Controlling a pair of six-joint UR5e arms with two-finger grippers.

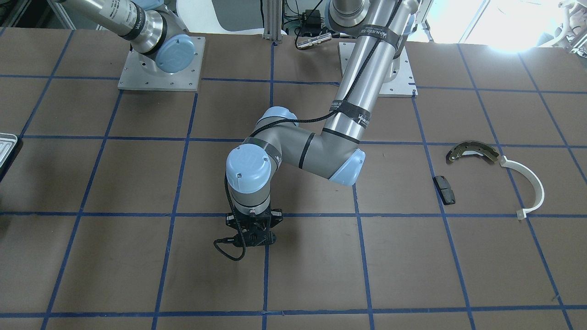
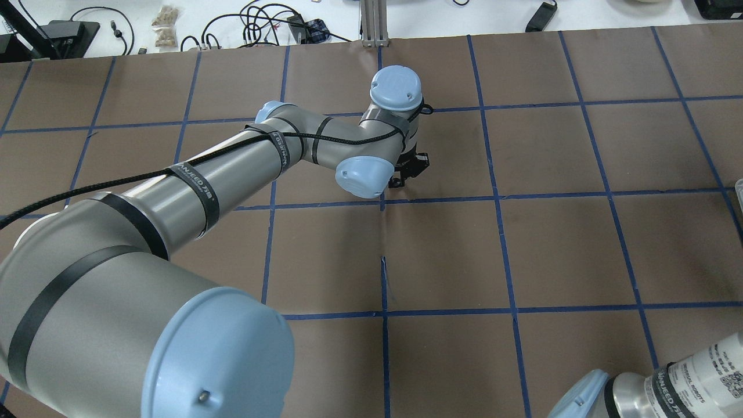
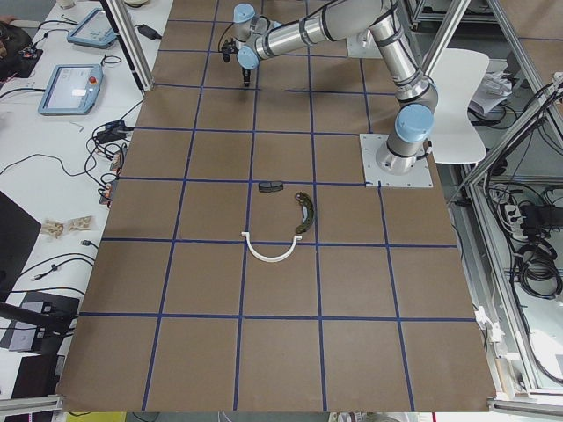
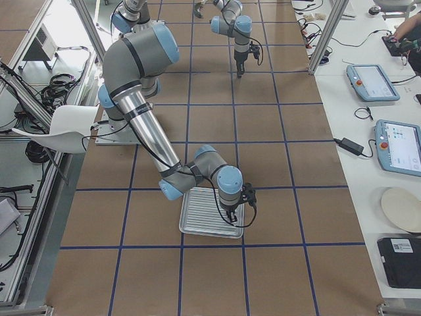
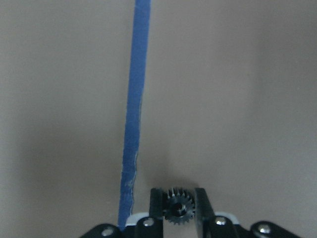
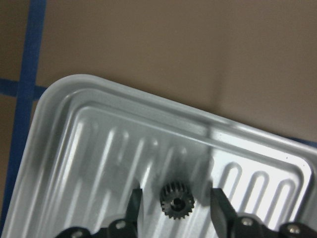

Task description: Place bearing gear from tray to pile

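Note:
I will grab the gear by its toothed rim [image 6: 167, 194] with my right gripper next, to move the bearing gear from the tray [image 6: 99, 148] to the pile.
My left gripper [image 5: 179, 197] is shut on a small dark bearing gear [image 5: 179, 210] and holds it just above the brown table beside a blue tape line. It hangs over the table's middle [image 1: 251, 238], far from the pile. The pile is an olive-bronze shoe [image 1: 472, 151], a white arc [image 1: 532, 184] and a black pad [image 1: 444, 189]. My right gripper [image 6: 175, 194] is open over the silvery ribbed tray [image 6: 99, 148]. A second bearing gear [image 6: 176, 202] lies on the tray between its fingers [image 6: 134, 207], with a gap on each side.
The table is brown paper with a blue tape grid. The tray [image 4: 197, 217] lies at the end on my right, and its corner shows at the front view's left edge [image 1: 7, 146]. Two arm base plates [image 1: 160, 64] stand at the robot's side.

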